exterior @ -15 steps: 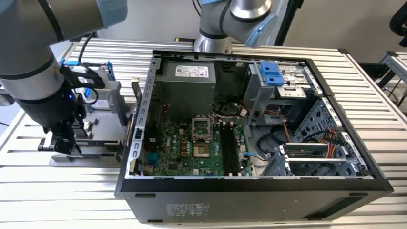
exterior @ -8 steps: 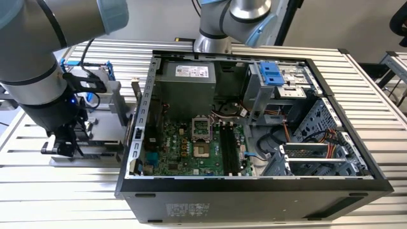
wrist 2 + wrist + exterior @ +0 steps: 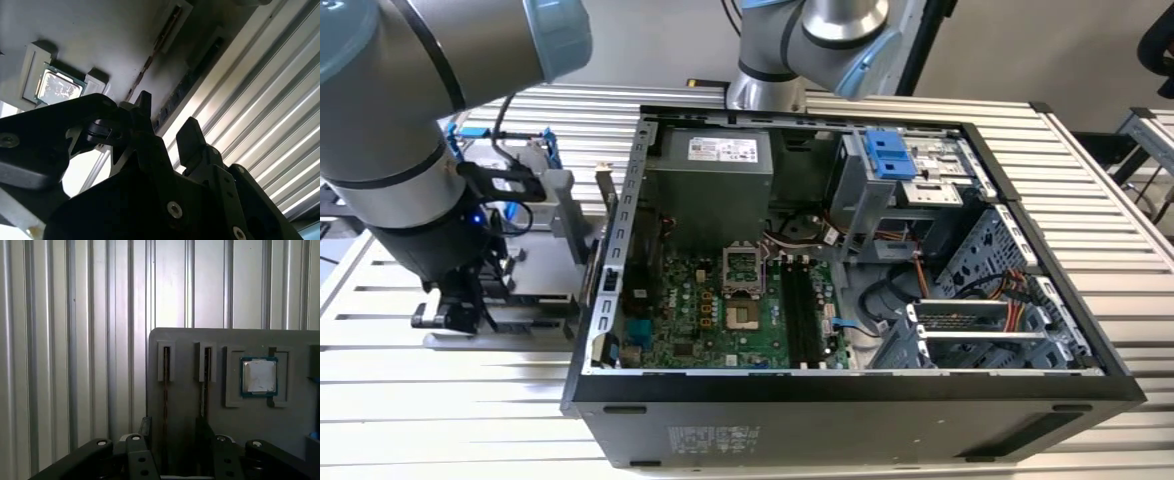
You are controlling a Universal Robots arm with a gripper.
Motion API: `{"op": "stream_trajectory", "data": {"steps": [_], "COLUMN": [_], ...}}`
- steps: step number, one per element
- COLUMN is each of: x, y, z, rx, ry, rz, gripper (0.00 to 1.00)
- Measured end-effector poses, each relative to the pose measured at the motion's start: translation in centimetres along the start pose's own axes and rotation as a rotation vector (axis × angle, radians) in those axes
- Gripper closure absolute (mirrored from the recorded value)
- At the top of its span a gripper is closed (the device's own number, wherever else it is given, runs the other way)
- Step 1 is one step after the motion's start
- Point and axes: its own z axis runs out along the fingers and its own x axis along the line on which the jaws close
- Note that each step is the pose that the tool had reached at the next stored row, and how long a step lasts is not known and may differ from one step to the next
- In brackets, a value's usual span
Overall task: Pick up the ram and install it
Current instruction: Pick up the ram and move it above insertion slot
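The ram's ends are enclosed by slotted posts, so the robot's gripper next needs to grab the ram by the bare middle of its upper edge (image 3: 165,422) to pick it up.
Two ram sticks stand on edge in narrow slots of a grey holder plate (image 3: 190,340). In the first wrist view one ram (image 3: 165,385) runs down between my fingertips and the other (image 3: 205,382) passes under one black finger (image 3: 202,426). My gripper (image 3: 174,432) is open above the holder, touching neither stick. The second wrist view has the same open gripper (image 3: 167,122) with the slotted rams (image 3: 170,27) beyond it. In the exterior view the gripper (image 3: 454,312) hangs over the holder (image 3: 540,265), on the exterior view's left of the computer case.
A processor chip (image 3: 259,376) lies in a recess of the holder beside the slots. The open computer case (image 3: 854,385) shows its motherboard with black memory slots (image 3: 801,310), a power supply and drive cages. Ribbed metal tabletop (image 3: 75,340) surrounds everything.
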Motion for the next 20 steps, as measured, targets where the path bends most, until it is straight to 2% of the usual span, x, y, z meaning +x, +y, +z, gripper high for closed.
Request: {"op": "stream_trajectory", "data": {"steps": [9,20], "x": [0.37,0.44], "y": [-0.03,-0.04], "z": [0.91,1.66], "rx": [0.0002,0.0002], "ry": [-0.0002,-0.0004], "rz": [0.004,0.019], "gripper": [0.0,0.0]}}
